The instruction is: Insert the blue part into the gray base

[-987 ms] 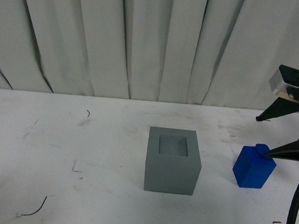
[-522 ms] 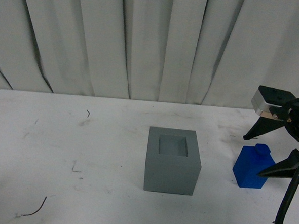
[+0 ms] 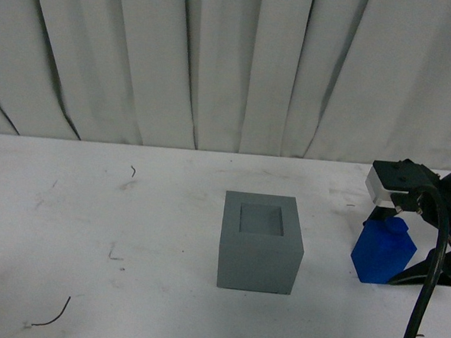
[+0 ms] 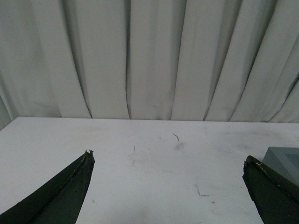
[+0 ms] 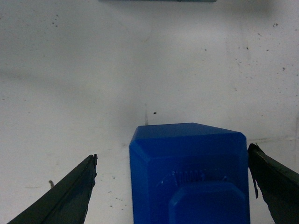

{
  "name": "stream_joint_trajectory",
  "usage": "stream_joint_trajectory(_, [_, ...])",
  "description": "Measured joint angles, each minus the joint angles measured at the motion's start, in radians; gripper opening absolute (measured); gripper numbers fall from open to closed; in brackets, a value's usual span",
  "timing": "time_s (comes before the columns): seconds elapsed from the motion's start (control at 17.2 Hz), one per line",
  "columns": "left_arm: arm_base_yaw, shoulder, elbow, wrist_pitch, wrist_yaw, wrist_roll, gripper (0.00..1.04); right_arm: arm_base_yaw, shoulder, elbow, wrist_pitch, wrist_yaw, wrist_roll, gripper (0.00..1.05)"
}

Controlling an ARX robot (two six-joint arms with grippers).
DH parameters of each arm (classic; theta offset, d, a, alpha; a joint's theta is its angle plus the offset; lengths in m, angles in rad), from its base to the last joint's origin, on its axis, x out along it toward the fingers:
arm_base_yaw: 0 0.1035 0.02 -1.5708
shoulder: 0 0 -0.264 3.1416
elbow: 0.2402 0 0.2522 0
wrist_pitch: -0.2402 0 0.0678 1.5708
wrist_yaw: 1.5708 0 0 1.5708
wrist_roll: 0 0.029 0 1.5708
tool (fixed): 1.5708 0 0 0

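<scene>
I should insert the blue part into the gray base's hole, so next I should grab the blue part's body by its sides with my right gripper.
The gray base (image 3: pixel 261 244) stands mid-table with its square recess facing up and empty. The blue part (image 3: pixel 381 254) stands upright to its right, apart from it. My right gripper (image 3: pixel 380 251) is open and low around the blue part, one finger behind it and one in front. In the right wrist view the blue part (image 5: pixel 187 172) with its knob sits between the spread fingers (image 5: pixel 70 196), close to one of them; touching cannot be told. My left gripper (image 4: pixel 167 157) is open and empty over bare table, with the gray base's corner (image 4: pixel 286 161) beside one finger. It is out of the front view.
The white table (image 3: pixel 130 224) is scuffed and backed by a white curtain (image 3: pixel 217 61). A small wire scrap (image 3: pixel 48 320) lies at the front left. The right arm's black cable (image 3: pixel 420 311) hangs at the right edge.
My right gripper has come down and slightly left, from above the blue part to straddling it. The blue part and gray base have not moved.
</scene>
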Motion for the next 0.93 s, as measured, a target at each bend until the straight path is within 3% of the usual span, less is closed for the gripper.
stream_joint_trajectory(0.17, [0.0, 0.0, 0.0, 0.0, 0.0, 0.0, 0.98, -0.002, 0.012, 0.0, 0.014, 0.012, -0.011, 0.98])
stream_joint_trajectory(0.23, [0.0, 0.0, 0.0, 0.0, 0.0, 0.0, 0.98, 0.0, 0.012, 0.0, 0.019, 0.011, -0.013, 0.94])
stream_joint_trajectory(0.29, [0.0, 0.0, 0.0, 0.0, 0.0, 0.0, 0.98, 0.0, 0.012, 0.0, 0.019, 0.01, -0.013, 0.83])
stream_joint_trajectory(0.35, [0.0, 0.0, 0.0, 0.0, 0.0, 0.0, 0.98, 0.006, 0.012, 0.0, 0.026, 0.011, -0.013, 0.57])
stream_joint_trajectory(0.41, [0.0, 0.0, 0.0, 0.0, 0.0, 0.0, 0.98, 0.006, 0.012, 0.0, 0.029, 0.007, -0.013, 0.49])
stream_joint_trajectory(0.93, [0.0, 0.0, 0.0, 0.0, 0.0, 0.0, 0.98, 0.034, 0.011, 0.028, -0.018, -0.002, -0.008, 0.47])
